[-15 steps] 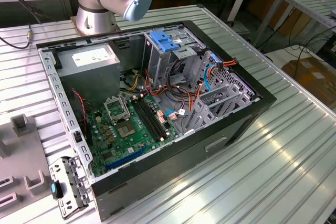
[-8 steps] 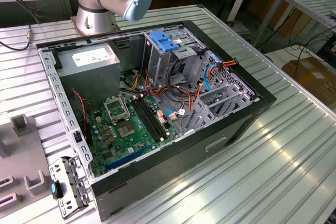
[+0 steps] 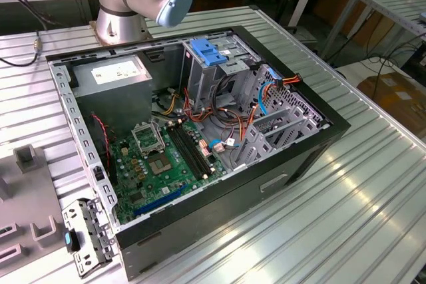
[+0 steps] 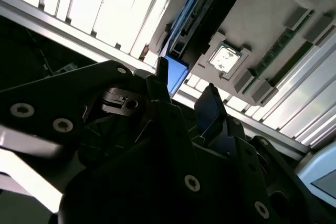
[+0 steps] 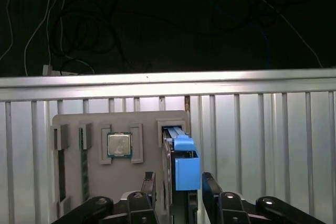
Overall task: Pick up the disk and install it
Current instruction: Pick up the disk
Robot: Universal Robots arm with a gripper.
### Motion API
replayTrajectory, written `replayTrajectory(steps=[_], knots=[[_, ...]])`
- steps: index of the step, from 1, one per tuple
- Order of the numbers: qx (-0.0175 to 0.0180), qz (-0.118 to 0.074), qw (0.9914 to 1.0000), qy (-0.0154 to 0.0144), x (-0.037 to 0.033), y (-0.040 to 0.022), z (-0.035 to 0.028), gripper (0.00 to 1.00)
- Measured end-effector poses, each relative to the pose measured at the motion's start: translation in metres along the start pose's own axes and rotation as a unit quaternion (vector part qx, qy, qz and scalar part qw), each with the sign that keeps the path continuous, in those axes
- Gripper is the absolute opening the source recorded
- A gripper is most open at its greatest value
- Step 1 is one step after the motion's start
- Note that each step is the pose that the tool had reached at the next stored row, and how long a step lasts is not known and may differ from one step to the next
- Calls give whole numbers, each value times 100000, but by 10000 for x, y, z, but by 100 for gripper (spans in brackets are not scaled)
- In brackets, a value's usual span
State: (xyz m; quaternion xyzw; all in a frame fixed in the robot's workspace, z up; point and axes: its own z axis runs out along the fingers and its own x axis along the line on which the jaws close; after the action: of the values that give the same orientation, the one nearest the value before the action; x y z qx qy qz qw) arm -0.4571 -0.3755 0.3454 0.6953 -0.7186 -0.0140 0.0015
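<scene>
The disk needs to be installed in the computer case, so my gripper should grab the disk's blue plastic frame (image 5: 187, 173) next.
The disk (image 5: 181, 153) stands on edge in a slot of a grey holder plate (image 5: 147, 124), its blue plastic frame facing the camera in the first wrist view. My gripper (image 5: 178, 181) is open and straddles that blue-framed end, one black finger on each side. The finger on one side is almost against the blue frame and the other keeps a small gap. In the second wrist view the gripper (image 4: 186, 85) appears from the side, with the disk's blue corner (image 4: 176, 71) between the fingertips. The open computer case (image 3: 200, 118) lies on the slatted metal table.
The holder plate also carries a processor chip (image 5: 119, 145) and memory sticks (image 5: 84, 148). Inside the case are a grey power-supply box (image 3: 116, 74), a blue latch plate (image 3: 210, 52), a drive cage with loose cables (image 3: 266, 98) and the green motherboard (image 3: 166, 164). Beyond the table edge (image 5: 168, 83) lies dark floor with wires.
</scene>
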Motion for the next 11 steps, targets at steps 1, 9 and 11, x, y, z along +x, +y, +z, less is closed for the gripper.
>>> replayTrajectory(steps=[1,9,11], knots=[[2,-98,100000,-5,0,3,25,48],[-20,-749,99997,-196,3,19,182,48],[-19,-842,99996,-267,4,24,216,48]])
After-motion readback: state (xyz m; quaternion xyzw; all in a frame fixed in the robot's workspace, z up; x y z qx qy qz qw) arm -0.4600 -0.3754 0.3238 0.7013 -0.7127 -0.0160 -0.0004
